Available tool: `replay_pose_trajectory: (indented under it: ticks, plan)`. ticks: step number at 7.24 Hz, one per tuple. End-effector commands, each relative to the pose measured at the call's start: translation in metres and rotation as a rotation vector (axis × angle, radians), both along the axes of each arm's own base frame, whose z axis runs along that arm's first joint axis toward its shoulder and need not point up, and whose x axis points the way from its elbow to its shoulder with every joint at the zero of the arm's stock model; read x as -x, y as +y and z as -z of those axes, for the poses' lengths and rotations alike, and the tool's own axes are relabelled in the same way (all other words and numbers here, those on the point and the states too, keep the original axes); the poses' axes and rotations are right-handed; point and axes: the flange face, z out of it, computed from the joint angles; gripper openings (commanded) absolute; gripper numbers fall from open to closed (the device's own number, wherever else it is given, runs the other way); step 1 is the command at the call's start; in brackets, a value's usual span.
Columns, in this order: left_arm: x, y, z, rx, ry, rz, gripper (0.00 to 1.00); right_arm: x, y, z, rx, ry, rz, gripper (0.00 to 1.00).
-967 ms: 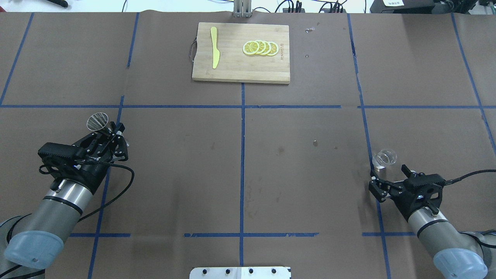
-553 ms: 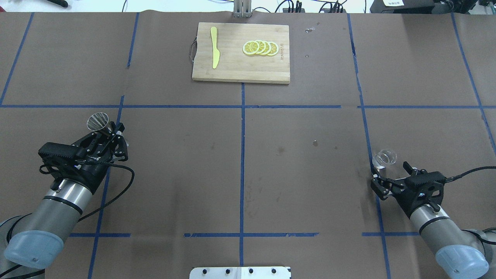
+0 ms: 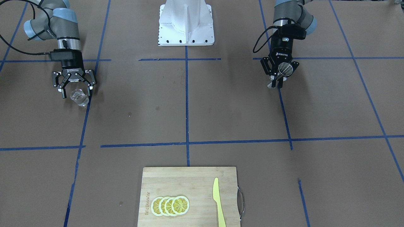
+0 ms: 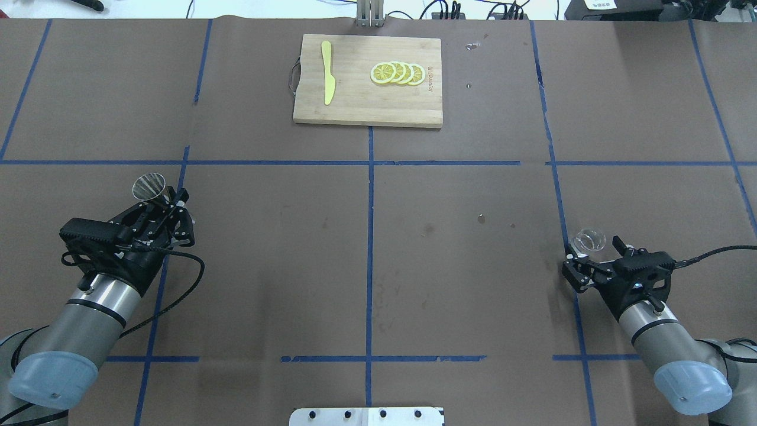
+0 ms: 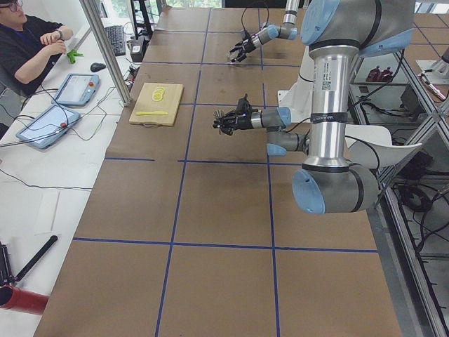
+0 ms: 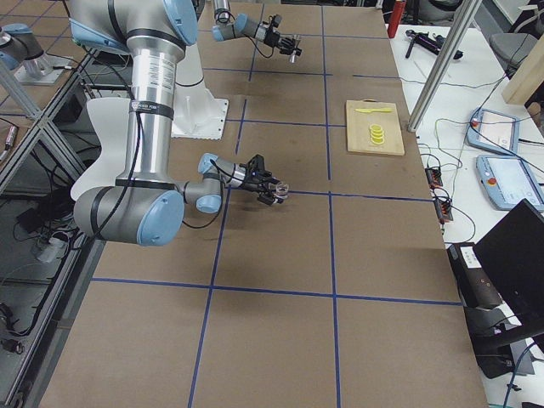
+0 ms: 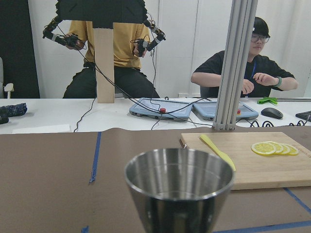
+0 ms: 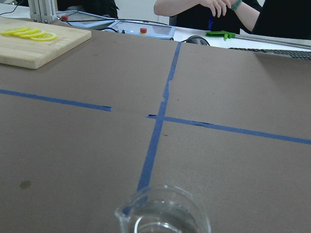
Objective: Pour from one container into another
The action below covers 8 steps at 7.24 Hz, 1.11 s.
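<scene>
My right gripper will next take hold of the clear glass beaker by its round body, to pour from one container into another.
A steel cone-shaped cup is held off the table at its narrow waist, and my left gripper is shut on it. The left wrist view shows this cup upright and close. In the front view the cup points its mouth at the camera, with the left gripper behind it. A small clear glass beaker stands on the table at the right. My right gripper is open, one finger on each side of it. The beaker sits just ahead of the right gripper, and its rim fills the bottom of the right wrist view.
A wooden cutting board lies at the far middle of the table, with several lemon slices and a yellow plastic knife on it. Blue tape lines cross the brown table cover. The white robot base stands between the arms.
My right gripper has moved forward and turned, so its open fingers now flank the beaker. The left arm and the steel cup have not moved.
</scene>
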Motion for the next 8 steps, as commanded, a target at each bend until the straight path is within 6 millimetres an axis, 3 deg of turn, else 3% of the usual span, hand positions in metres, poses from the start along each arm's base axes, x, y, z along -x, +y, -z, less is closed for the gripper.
replay_pose_trajectory:
  ticks: [1,2,4,8]
  plan:
    - [-0.001,0.0,-0.003,0.0,-0.007,0.0,0.0,-0.002,-0.005,-0.006,0.004,0.009,-0.012,1.0]
    - [-0.001,0.0,-0.003,0.0,-0.009,0.0,0.0,-0.001,-0.007,-0.005,0.004,0.003,-0.014,1.0]
    - [-0.001,0.0,-0.003,0.001,-0.01,0.0,0.0,0.026,-0.014,0.007,-0.007,-0.015,-0.013,1.0]
    - [-0.002,0.0,-0.001,-0.001,-0.004,0.0,0.0,0.019,-0.015,0.001,-0.011,-0.026,-0.015,1.0]
